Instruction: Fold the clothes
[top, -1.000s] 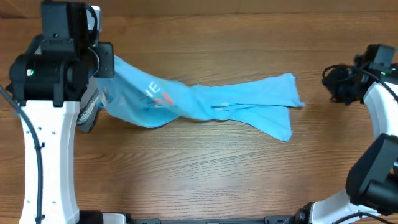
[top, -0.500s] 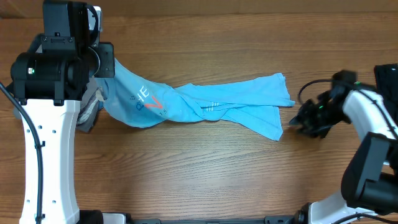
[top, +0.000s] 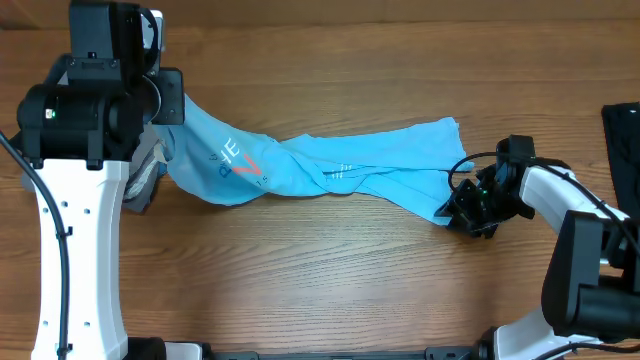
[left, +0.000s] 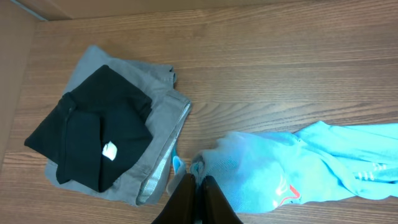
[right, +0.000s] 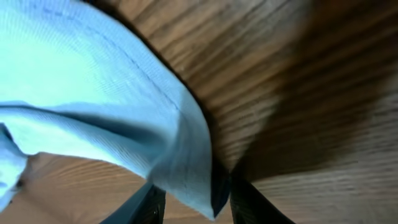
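The shirt's hemmed corner is between the right gripper's open fingers, so the right gripper should close. Closing now would hold the corner.
A light sky-blue T-shirt (top: 340, 165) with white and orange-red lettering lies stretched across the table in a long twisted band. My left gripper (left: 196, 196) is shut on its left end, holding it high above the wood; in the overhead view the left arm hides those fingers. My right gripper (right: 196, 208) is low at the shirt's lower right corner (top: 440, 205). It is open, and the hemmed corner (right: 193, 180) hangs between its two fingers. The other clothes, a folded grey garment (left: 155, 99) with a black one (left: 93, 134) on top, lie stacked at the left.
The left arm's big black and white body (top: 90, 110) covers the table's left side and part of the grey stack (top: 145, 185). A dark cloth (top: 622, 140) shows at the right edge. Bare wood lies in front of the shirt.
My right arm swung in from the right edge down to the shirt's lower right corner. The shirt slid a little leftward, then stayed still. The left arm kept its hold.
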